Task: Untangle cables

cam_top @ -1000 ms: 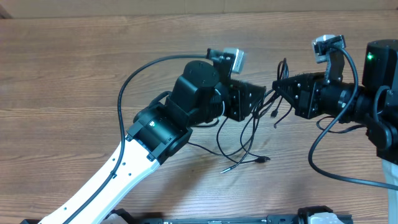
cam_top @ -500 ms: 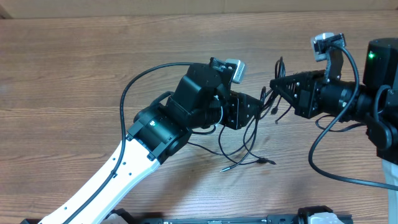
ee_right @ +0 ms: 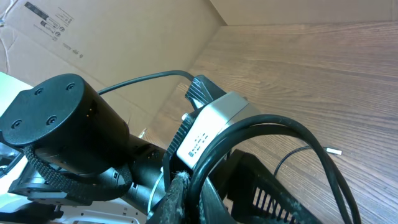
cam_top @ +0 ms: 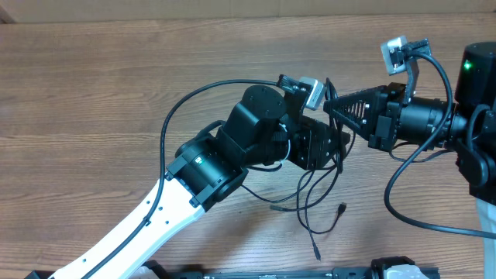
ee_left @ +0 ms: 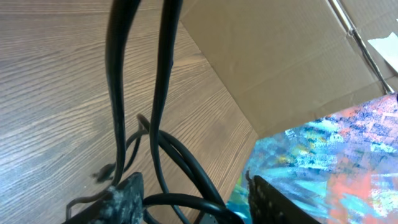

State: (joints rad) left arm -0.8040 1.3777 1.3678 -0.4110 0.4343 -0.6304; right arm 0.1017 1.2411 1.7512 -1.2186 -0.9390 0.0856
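I need to grab the cables across their strands next, with my left gripper near my right gripper, so their loops stay free and I can untangle them.
The cables (cam_top: 308,203) are thin black cords hanging from my right gripper (cam_top: 332,106), which is shut on a bunch of them. They drop past my left gripper (cam_top: 329,143) into loose loops on the wooden table, where small plug ends (cam_top: 342,207) lie. In the left wrist view my left gripper (ee_left: 194,183) stands open. Its two fingers (ee_left: 127,196) are well apart, and cable strands (ee_left: 163,93) pass between them without being pinched. In the right wrist view the cables (ee_right: 273,127) arch out of my right gripper (ee_right: 191,190), whose jaws are pressed together on them.
Cardboard walls (ee_left: 280,56) close off the back of the table. A colourful patterned sheet (ee_left: 336,162) lies beyond the left fingers. A small white scrap (ee_right: 334,151) is on the cardboard wall. The right arm's thick cable (cam_top: 411,203) loops over the table at right.
My left arm has swung right, up under the right gripper, and its jaws have opened wider. The loops and plug ends have dropped nearer the front edge. The right gripper stays shut.
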